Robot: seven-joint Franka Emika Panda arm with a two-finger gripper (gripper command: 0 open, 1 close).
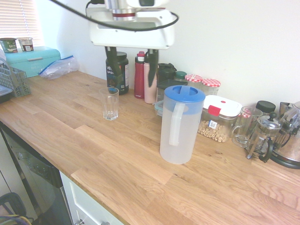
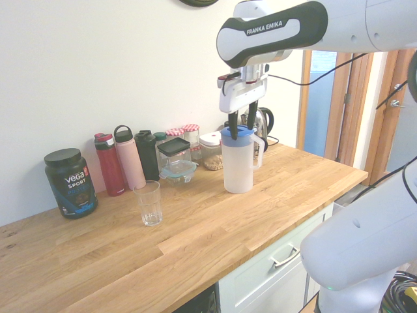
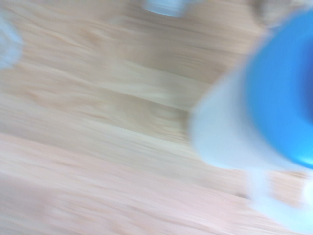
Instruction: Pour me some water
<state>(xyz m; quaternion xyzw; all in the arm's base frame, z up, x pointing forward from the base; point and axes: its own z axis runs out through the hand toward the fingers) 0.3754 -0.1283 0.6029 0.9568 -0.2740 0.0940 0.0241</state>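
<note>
My gripper will pour next, so it will hold the pitcher by its slim white handle (image 2: 260, 150), because the pitcher's round body (image 2: 238, 167) is too wide for my fingers.
A translucent water pitcher (image 1: 180, 124) with a blue lid and a white handle stands upright on the wooden counter (image 1: 117, 159). It also shows in the second exterior view as the pitcher (image 2: 236, 160). An empty clear glass (image 1: 110, 103) stands upright to its side, also seen as the glass (image 2: 149, 203). My gripper (image 1: 131, 70) hangs open and empty, pointing down, higher than the pitcher's lid and close to it. In the other view the gripper (image 2: 242, 120) lines up just over the lid. The wrist view is blurred and shows the blue lid (image 3: 283, 98).
Along the back wall stand a black protein tub (image 2: 70, 182), several drink bottles (image 1: 145, 77), red-lidded jars (image 1: 202, 84), a clear container of cereal, a glass mug (image 1: 244, 126), a French press (image 1: 263, 136) and a kettle (image 1: 290, 140). A dish rack (image 1: 11, 79) sits far left.
</note>
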